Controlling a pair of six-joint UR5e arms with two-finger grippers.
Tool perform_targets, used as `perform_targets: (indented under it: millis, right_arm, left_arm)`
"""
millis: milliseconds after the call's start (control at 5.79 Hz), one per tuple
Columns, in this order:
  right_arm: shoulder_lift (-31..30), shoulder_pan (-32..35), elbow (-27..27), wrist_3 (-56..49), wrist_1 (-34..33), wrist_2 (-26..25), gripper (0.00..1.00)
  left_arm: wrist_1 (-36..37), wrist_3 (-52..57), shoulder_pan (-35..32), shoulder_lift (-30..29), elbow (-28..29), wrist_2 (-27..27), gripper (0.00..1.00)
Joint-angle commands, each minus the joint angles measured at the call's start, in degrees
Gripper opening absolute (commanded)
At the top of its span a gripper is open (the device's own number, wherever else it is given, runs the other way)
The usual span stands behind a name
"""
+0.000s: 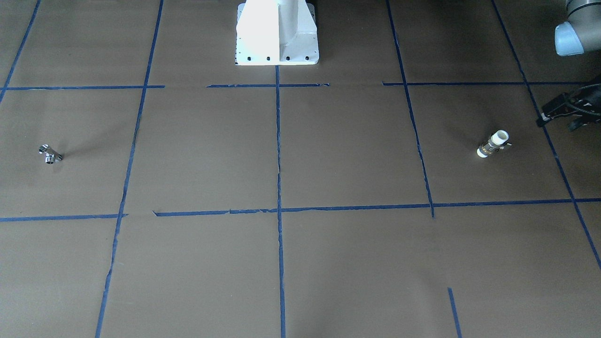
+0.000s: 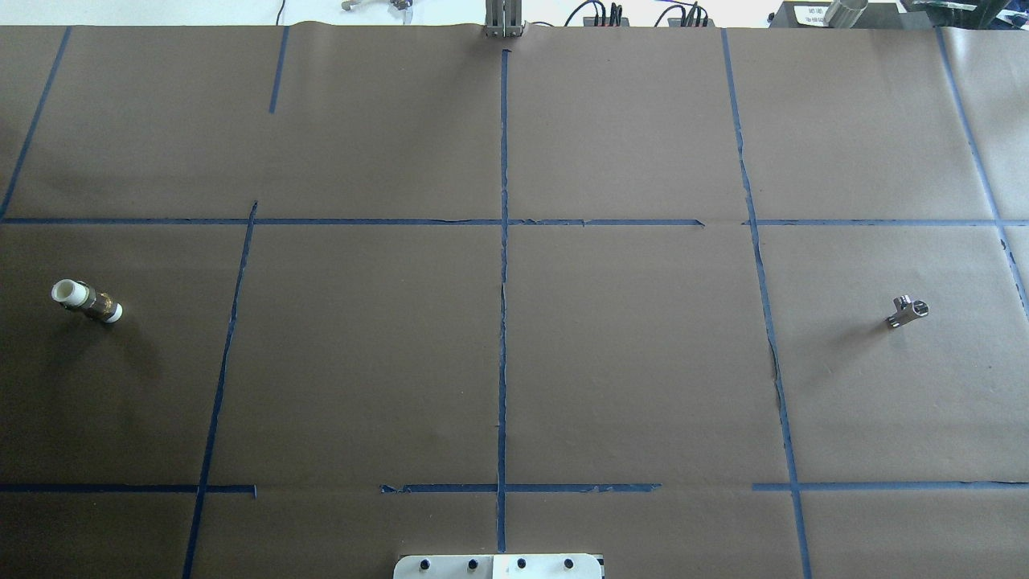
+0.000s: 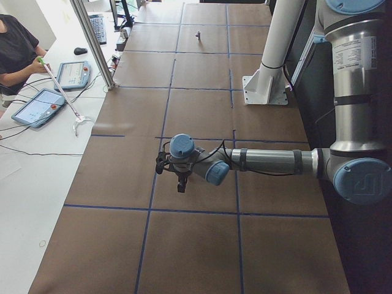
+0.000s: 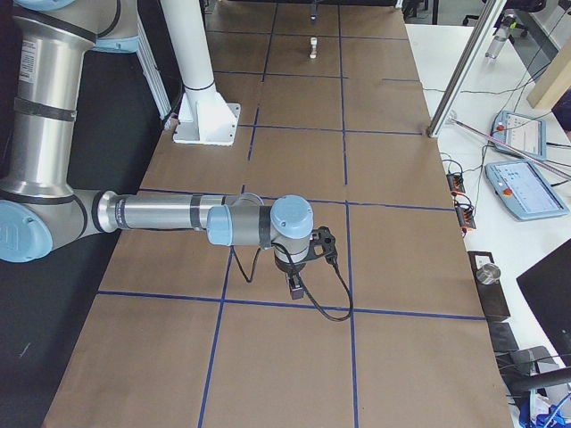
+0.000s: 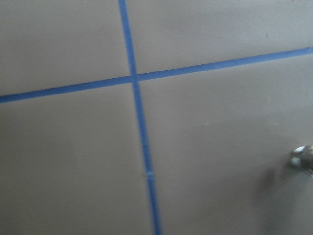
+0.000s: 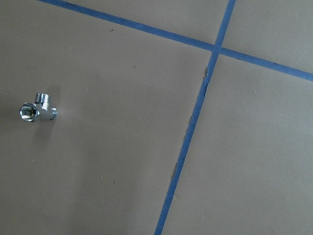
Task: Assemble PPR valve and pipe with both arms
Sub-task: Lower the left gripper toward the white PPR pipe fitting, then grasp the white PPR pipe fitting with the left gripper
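The left gripper grabs the PPR valve by its white end (image 1: 499, 137) next, to join the valve with the pipe.
The PPR valve (image 1: 493, 143), a white cylinder with a brass band, lies on the brown table; it also shows in the overhead view (image 2: 87, 301). The pipe (image 1: 50, 154), a chrome T fitting, lies across the table from the valve. My left gripper (image 1: 555, 124) hangs beside the valve, apart from it, fingers spread and empty. The left wrist view catches only a blurred valve end (image 5: 303, 159). My right gripper (image 4: 294, 287) hangs above the table near the pipe (image 6: 36, 110); I cannot tell whether it is open.
The white pedestal base (image 1: 277, 37) stands at the table's robot side. Blue tape lines (image 2: 503, 241) grid the brown paper. A metal post (image 3: 92, 43), tablets (image 3: 37, 107) and an operator (image 3: 15, 46) are on the side bench.
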Motion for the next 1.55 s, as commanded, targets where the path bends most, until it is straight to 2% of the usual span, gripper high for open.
perform_targets:
  millis: [0,345,518,691,1036,1381]
  right_arm:
    - [-0.17,-0.51,0.01,0.09,-0.01,0.17,1.00]
    - [-0.08,-0.61,0.01,0.18,0.08,0.26,1.00]
    - [-0.08,-0.69,0.01,0.18,0.08,0.61,1.00]
    - [-0.08,-0.96,0.01,0.09,0.08,0.61,1.00]
    - [-0.08,-1.05,0.01,0.27,0.08,0.61,1.00]
    - [-0.08,-1.13,0.01,0.35,0.00,0.61,1.00]
  left_arm:
    - [-4.92,-18.41,9.30,-2.42,-2.76,6.27,1.00]
    - [-4.93,-19.03,10.04,-2.44,-3.22,6.75,1.00]
    - [-4.84,-18.94,11.17,-2.35,-3.14,10.67,1.00]
    - [-4.75,-18.86,11.44,-2.26,-3.13,12.36,0.97]
    - [-4.67,-18.86,11.44,-2.08,-3.13,12.38,0.91]
    - [-4.67,-18.68,11.53,-2.00,-3.22,12.38,0.91]
